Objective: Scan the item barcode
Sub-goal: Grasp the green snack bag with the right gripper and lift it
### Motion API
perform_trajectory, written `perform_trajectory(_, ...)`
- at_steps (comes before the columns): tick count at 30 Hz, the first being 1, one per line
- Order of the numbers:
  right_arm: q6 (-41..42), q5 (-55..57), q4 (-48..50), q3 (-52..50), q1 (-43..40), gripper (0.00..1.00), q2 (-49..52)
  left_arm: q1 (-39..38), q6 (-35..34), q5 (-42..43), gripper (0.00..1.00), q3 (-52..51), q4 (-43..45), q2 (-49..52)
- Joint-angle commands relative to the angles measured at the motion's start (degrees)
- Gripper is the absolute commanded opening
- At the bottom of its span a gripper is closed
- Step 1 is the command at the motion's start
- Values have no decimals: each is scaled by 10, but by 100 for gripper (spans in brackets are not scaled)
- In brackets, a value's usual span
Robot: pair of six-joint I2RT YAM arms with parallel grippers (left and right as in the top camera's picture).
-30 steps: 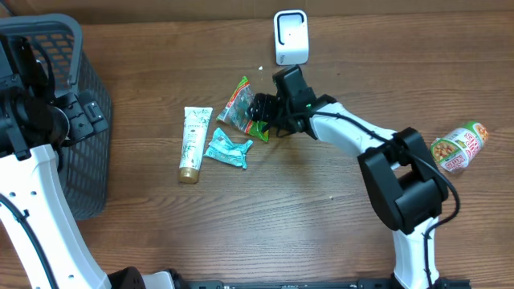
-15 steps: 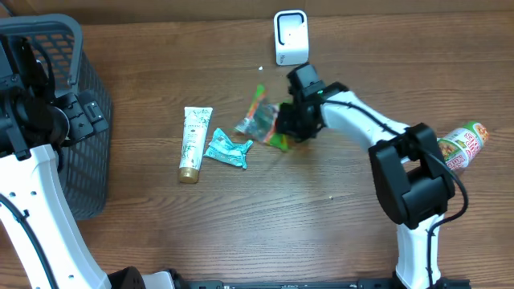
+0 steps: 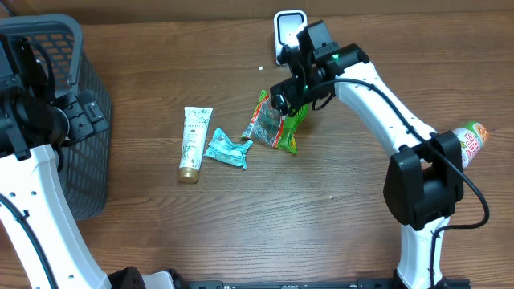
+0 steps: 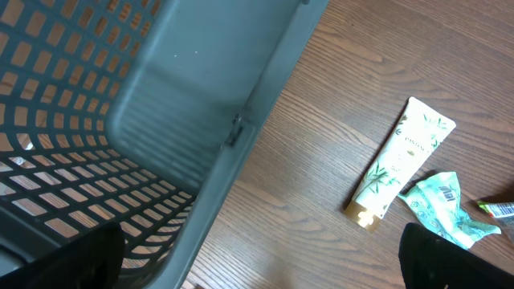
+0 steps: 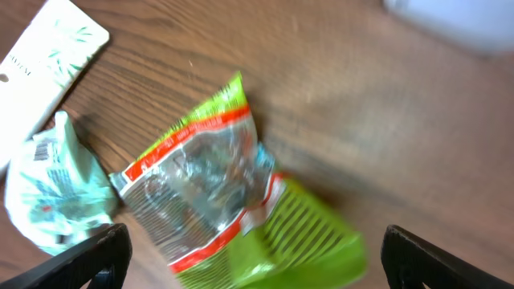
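I should next grab the snack bag by its middle with my right gripper, so its green edge stays uncovered and I can scan the barcode.
A green and red snack bag with a clear window lies loose on the wooden table, a little in front of the white scanner. My right gripper hangs open just above the bag's far edge, between it and the scanner. In the right wrist view the bag is blurred, below and between the wide-apart fingers of the gripper, touching neither. My left gripper stands open at the basket's rim, holding nothing.
A grey mesh basket fills the left side. A cream tube and a teal packet lie left of the bag. A green-capped snack jar lies on its side at the right edge.
My right gripper carried the snack bag right and slightly toward me, then opened and rose clear; the bag now lies free beneath it. The left arm has not moved.
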Motion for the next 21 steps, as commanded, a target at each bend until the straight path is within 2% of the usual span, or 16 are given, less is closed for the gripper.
perform_trajectory(1, -172, 10, 24, 9, 1, 100, -9, 3, 11, 3, 100, 0, 1, 1)
perform_trajectory(9, -236, -46, 16, 9, 1, 100, 44, 3, 10, 3, 100, 0, 1, 1)
perform_trajectory(15, -238, -101, -10, 9, 1, 100, 106, 3, 11, 3, 100, 0, 1, 1)
perform_trajectory(18, -216, -142, -52, 8, 2, 100, 113, 3, 11, 3, 100, 0, 1, 1)
perform_trajectory(21, -135, -139, -46, -3, 7, 100, 113, 3, 11, 3, 100, 0, 1, 1)
